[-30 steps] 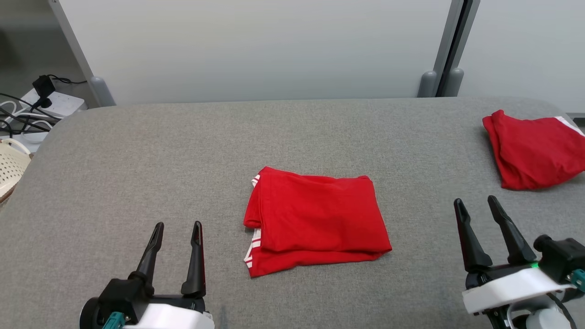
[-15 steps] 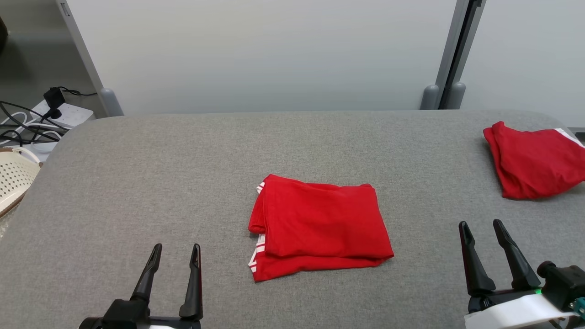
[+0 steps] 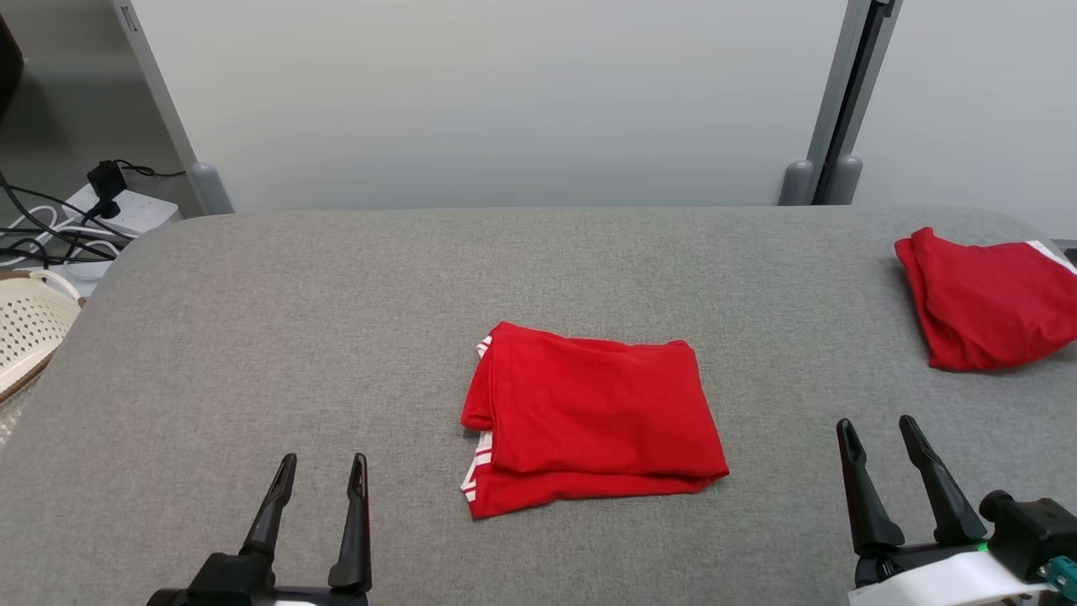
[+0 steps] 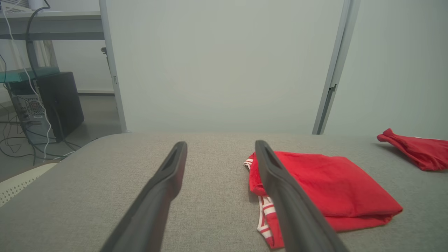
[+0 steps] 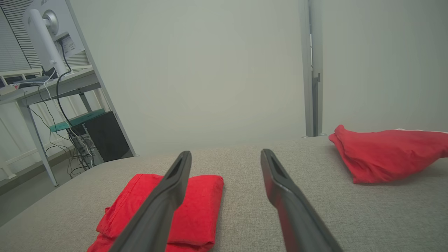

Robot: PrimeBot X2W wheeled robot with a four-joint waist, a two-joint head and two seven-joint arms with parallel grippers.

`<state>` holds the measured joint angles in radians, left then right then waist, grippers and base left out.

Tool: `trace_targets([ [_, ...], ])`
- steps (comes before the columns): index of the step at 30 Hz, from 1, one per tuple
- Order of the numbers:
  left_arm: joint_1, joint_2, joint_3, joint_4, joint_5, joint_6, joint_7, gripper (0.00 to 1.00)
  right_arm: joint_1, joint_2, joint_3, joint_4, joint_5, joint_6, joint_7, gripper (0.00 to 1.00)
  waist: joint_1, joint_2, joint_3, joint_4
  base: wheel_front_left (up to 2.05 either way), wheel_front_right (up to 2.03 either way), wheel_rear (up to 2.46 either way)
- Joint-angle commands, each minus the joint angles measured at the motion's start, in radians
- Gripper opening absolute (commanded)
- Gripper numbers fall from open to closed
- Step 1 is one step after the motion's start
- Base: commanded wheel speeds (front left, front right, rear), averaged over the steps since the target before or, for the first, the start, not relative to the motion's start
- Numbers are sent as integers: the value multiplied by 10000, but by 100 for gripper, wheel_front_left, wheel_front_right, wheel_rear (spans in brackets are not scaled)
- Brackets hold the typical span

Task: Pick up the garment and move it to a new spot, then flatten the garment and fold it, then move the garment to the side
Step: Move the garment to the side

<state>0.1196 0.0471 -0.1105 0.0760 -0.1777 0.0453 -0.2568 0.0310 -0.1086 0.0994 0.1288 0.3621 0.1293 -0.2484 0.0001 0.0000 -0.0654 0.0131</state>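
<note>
My right gripper is going to grab the garment next by the plain folded edge [image 3: 708, 412] opposite its striped end [image 3: 481, 444], where the fold keeps the layers together.
A red garment [image 3: 593, 417] with white-striped trim lies folded into a rectangle at the middle of the grey padded table [image 3: 336, 320]. The left wrist view has the garment [image 4: 329, 185] just right of its fingers; in the right wrist view the garment [image 5: 196, 206] sits low and left. My left gripper [image 3: 324, 463] stands open near the front edge, left of the garment and apart from it. My right gripper [image 3: 879, 425] is open too, at the front right, with nothing between its fingers.
A second red garment [image 3: 989, 303] lies bunched at the table's far right edge. Off the table's left side are a cream perforated basket [image 3: 29, 332] and a power strip with cables [image 3: 92, 215]. A pale wall panel stands behind the table.
The head camera has tilted, so the whole picture sits lower and slightly right. Both grippers show lower in view, still open. The garment has not moved on the table.
</note>
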Motion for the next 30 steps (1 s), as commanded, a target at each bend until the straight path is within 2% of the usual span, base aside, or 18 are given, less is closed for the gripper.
trace_targets([
  [1, -273, 32, 320, -222, -120, 51, -49, 100, -166, -120, 212, -217, 32, 14, -133, 100, -1, 0, 6, 10, 0, 0, 0],
  [6, -289, 32, 277, -203, -106, 62, -49, 100, -158, -100, 218, -77, 184, 14, -133, 100, -1, 0, 68, 38, 0, 0, 0],
  [15, -496, 32, 118, -81, -124, 48, -49, 100, -1047, -169, 685, 1629, 1154, 14, -133, 100, -1, 0, 347, 475, 0, 0, 0],
  [24, -852, 32, -228, -106, -301, -11, -49, 100, -2998, -332, 1252, 4578, 3768, 14, -134, 100, -1, 0, 798, 1333, 0, 0, 0],
  [30, -1118, 32, -540, -188, -406, 44, -49, 100, -3991, -553, 1771, 5790, 4819, 14, -133, 100, -1, 0, 1177, 1941, 0, 0, 0],
])
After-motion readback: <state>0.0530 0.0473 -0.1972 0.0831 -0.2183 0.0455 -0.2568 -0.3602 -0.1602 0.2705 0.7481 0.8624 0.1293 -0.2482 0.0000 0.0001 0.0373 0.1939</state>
